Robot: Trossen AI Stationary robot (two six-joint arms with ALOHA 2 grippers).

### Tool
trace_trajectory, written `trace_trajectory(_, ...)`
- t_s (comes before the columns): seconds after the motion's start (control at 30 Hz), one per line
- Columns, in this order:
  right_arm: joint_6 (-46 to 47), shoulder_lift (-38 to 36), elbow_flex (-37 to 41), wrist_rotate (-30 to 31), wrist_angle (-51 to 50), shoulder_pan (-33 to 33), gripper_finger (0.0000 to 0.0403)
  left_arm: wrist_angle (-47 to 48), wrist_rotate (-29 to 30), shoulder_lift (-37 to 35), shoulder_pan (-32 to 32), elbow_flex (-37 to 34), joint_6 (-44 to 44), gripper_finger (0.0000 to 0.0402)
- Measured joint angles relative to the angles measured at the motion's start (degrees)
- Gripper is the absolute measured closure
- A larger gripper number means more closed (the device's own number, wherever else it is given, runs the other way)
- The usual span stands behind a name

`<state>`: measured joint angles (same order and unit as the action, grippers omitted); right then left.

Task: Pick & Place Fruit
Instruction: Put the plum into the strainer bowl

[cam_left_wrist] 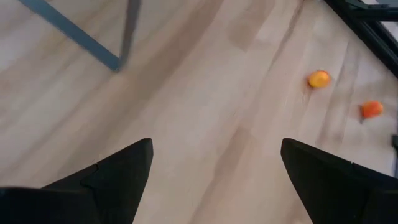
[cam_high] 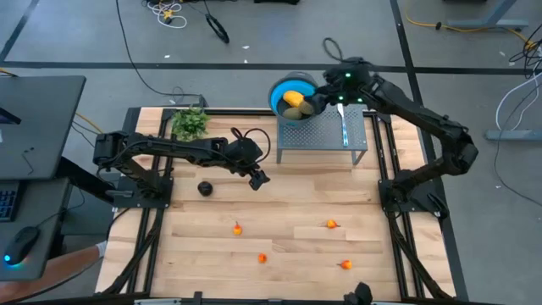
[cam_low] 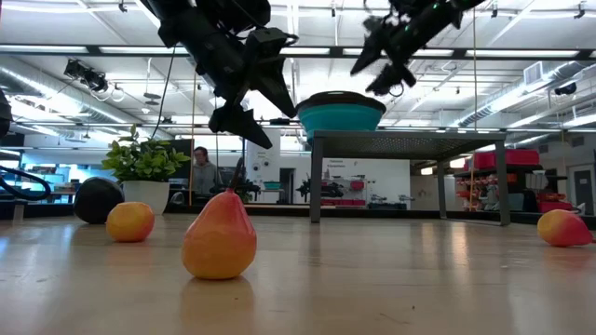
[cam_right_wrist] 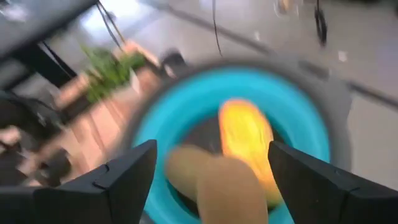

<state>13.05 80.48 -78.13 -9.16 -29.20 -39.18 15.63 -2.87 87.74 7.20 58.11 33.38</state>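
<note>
The left gripper will next pick up the dark round fruit, which then goes into the blue bowl, and it will hold the fruit by its rounded sides.
A blue bowl stands on a grey metal stand. An oblong yellow fruit and brown-green ovals lie in the bowl. My right gripper hovers open just above the bowl, with nothing between its fingers. My left gripper hangs open above bare table, to the right of the dark round fruit. Several tiny orange-red fruits lie on the table's near half; two of them show in the left wrist view.
A green leafy sprig in a pot stands at the table's far left. A slim pale-handled knife lies on the stand's top. The stand's legs rise from the table's far middle. Open wood lies between the scattered fruits.
</note>
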Motion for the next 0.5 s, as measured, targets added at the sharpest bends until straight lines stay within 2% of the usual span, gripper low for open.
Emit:
trace_trajectory(0.17,0.7,-6.8,-0.1,-0.4,2.4,4.3,0.0089,4.9,-4.7,0.0,0.0,0.0,1.8,0.0036)
trace_trajectory(0.3,1.0,-10.6,-0.1,-0.4,-0.5,11.5,0.0094,17.9,-6.6,-0.4,-0.1,0.2,1.9,0.0036)
trace_trajectory(0.4,2.1,-11.5,-0.1,1.3,-3.9,17.4,0.0096,35.0,-2.8,-0.4,-0.3,3.0,0.6,0.0036)
trace_trajectory(0.5,3.1,-11.5,-0.1,6.4,-6.5,23.0,0.0096,47.2,1.6,-0.5,-0.5,5.3,1.3,0.0036)
